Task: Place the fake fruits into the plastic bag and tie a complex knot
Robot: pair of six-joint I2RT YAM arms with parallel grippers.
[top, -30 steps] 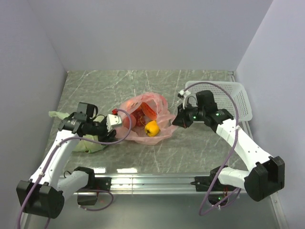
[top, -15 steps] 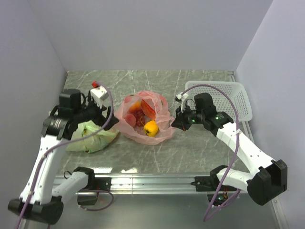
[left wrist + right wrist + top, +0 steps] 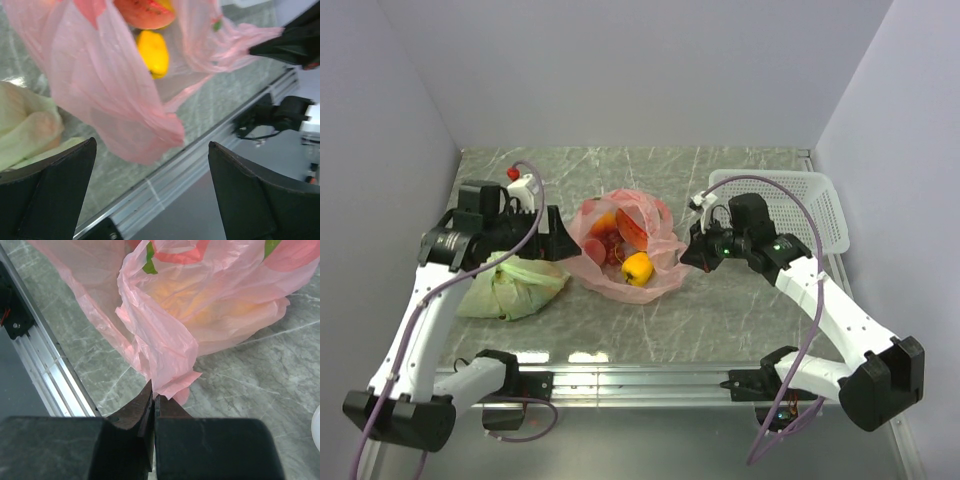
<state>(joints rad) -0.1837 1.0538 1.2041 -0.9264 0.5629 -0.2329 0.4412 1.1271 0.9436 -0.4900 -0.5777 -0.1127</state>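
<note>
My left gripper will next grab the pink bag's edge (image 3: 576, 265) (image 3: 159, 134) beside the pale green bag. The fruits then stay free to settle inside.
The pink plastic bag (image 3: 620, 245) lies open in the middle of the table with fruits inside: a yellow one (image 3: 638, 267), an orange one (image 3: 603, 221) and red ones (image 3: 630, 228). My right gripper (image 3: 685, 255) is shut on the bag's right edge (image 3: 165, 375), just above the table. My left gripper (image 3: 558, 246) is open and empty, held beside the bag's left side. In the left wrist view the bag (image 3: 100, 75) shows the yellow fruit (image 3: 152, 52) and a red-orange fruit (image 3: 145, 12) through its open mouth. No knot shows.
A pale green plastic bag (image 3: 510, 285) lies at the left, under my left arm, and shows in the left wrist view (image 3: 27, 130). A white basket (image 3: 810, 205) stands at the back right. The table's metal front rail (image 3: 640, 375) runs along the near edge.
My left arm swung up and back from beside the green bag, then moved right toward the pink bag's left side. The bag's mouth has opened wider. The right gripper has kept its hold.
</note>
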